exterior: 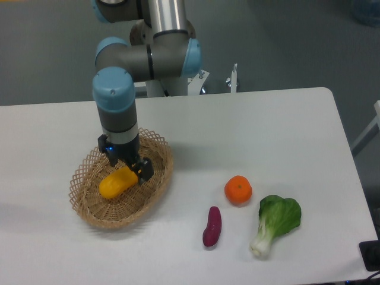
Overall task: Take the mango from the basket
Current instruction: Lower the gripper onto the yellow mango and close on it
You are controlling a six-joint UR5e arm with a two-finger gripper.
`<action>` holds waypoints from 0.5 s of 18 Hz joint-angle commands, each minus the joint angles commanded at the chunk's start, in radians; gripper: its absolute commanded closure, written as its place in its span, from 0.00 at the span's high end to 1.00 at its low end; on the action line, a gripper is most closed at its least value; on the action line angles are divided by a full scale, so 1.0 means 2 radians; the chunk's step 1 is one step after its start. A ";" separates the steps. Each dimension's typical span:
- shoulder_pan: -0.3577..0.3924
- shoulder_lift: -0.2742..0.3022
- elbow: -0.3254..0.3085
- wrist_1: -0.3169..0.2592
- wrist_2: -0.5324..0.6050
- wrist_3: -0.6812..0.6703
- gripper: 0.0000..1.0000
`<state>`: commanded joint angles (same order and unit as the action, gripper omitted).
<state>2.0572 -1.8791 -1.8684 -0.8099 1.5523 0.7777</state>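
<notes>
I will pick the mango from the wicker basket next, and my gripper will grab it around its middle (122, 181) to do that.
The mango (116, 183), smooth, oblong and yellow-orange, lies in the middle of the basket (89, 208), a shallow oval of tan wicker at the table's left. My gripper (127, 168) hangs straight over the mango's right end, its two dark fingers spread apart on either side of that end. The gripper is open. Whether the fingers touch the fruit cannot be told; the mango still rests on the basket floor. The arm's wrist hides the basket's far rim.
A round orange tangerine (238, 190) sits right of the basket. A dark purple sweet potato (212, 226) lies in front of it, and a green bok choy (275, 223) lies further right. The robot base stands behind the table's back edge.
</notes>
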 joint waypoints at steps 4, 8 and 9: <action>-0.011 -0.007 -0.013 0.000 0.004 -0.001 1.00; -0.012 -0.011 -0.013 0.002 0.004 -0.005 1.00; -0.012 -0.013 -0.012 0.003 0.004 -0.005 1.00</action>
<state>2.0341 -1.9052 -1.8929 -0.8038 1.5601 0.7670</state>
